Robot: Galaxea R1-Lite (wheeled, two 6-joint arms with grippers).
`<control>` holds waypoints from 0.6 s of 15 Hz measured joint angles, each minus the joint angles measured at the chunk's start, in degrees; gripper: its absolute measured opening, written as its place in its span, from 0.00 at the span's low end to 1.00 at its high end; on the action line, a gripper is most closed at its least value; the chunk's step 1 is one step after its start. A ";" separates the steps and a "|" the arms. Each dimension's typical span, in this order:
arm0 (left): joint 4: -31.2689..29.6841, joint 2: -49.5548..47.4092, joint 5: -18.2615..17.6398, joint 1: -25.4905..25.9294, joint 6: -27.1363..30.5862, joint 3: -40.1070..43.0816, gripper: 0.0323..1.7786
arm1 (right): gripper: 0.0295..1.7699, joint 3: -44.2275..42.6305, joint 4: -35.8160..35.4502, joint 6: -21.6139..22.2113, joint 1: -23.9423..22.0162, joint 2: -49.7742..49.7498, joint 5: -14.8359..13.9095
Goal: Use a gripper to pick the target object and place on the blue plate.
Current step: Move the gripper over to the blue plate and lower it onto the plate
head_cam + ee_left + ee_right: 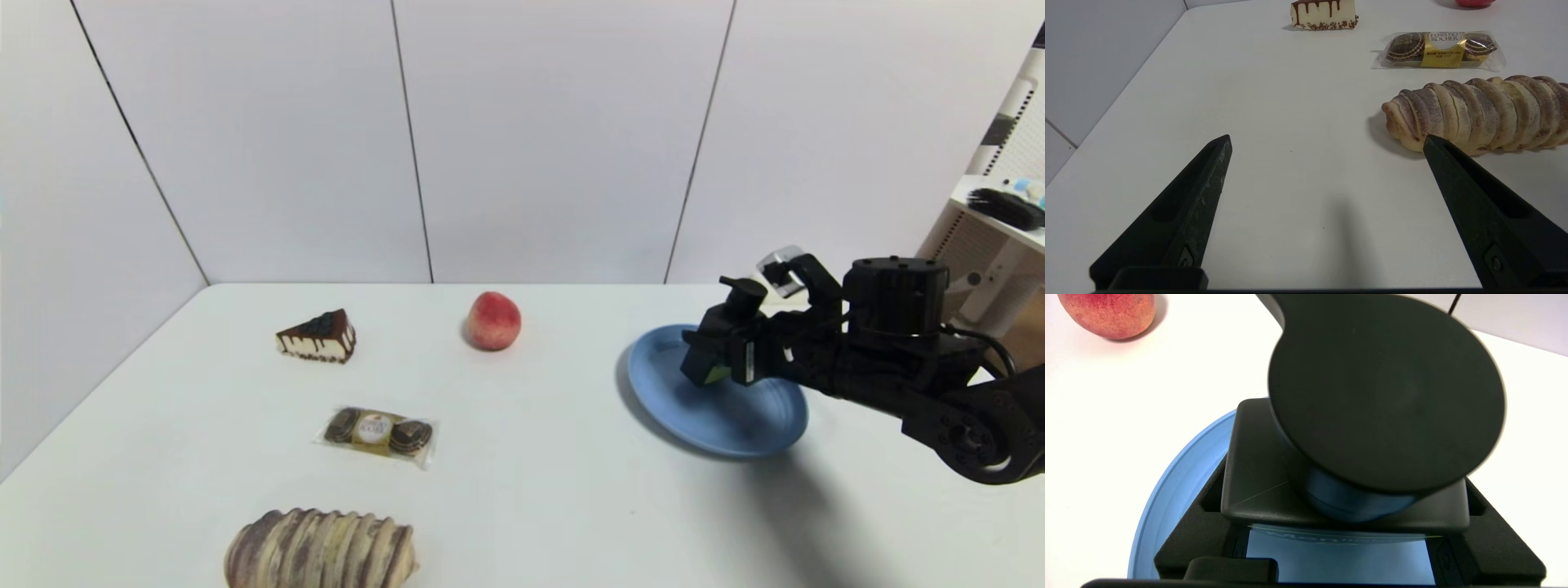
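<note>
The black bottle's base is in the blue plate (718,420), inside the plate's rim, so the bottle would stand and the robot's right gripper should open.
My right gripper (729,357) is shut on the black pump bottle (720,341) and holds it over the far part of the blue plate (718,420). Its green-and-white label shows low on its front. I cannot tell whether its base touches the plate. In the right wrist view the round pump head (1384,388) fills the middle. The bottle's shoulders (1257,465) sit between the right gripper's (1341,494) black fingers (1188,535), and the plate's rim (1175,477) curves beyond them. My left gripper (1327,143) stands open over bare table, out of the head view.
A red peach (493,320) sits at the back middle, with a chocolate cake slice (317,336) to its left. A pack of chocolates (378,433) and a striped bread loaf (320,551) lie nearer the front left. A white shelf (1000,212) stands at the far right.
</note>
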 joint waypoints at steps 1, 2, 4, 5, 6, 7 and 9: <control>0.01 0.00 0.04 0.00 0.00 0.00 0.95 | 0.63 0.00 -0.02 -0.01 0.02 0.26 0.00; 0.01 0.00 0.00 0.00 0.00 0.00 0.95 | 0.63 0.00 0.00 -0.04 0.02 0.41 0.00; 0.01 0.00 0.01 0.00 0.00 0.00 0.95 | 0.63 0.00 0.02 -0.15 0.05 0.61 0.05; 0.01 0.00 0.01 0.00 0.00 0.00 0.95 | 0.63 0.00 0.02 -0.12 0.06 0.66 0.07; 0.01 0.00 0.04 0.00 0.00 0.00 0.95 | 0.66 -0.02 0.02 -0.15 0.09 0.67 0.00; 0.01 0.00 0.01 0.00 0.00 0.00 0.95 | 0.69 0.00 0.00 -0.21 0.11 0.67 0.02; 0.01 0.00 0.01 0.00 0.01 0.00 0.95 | 0.76 0.33 0.00 -0.69 0.33 0.66 -0.01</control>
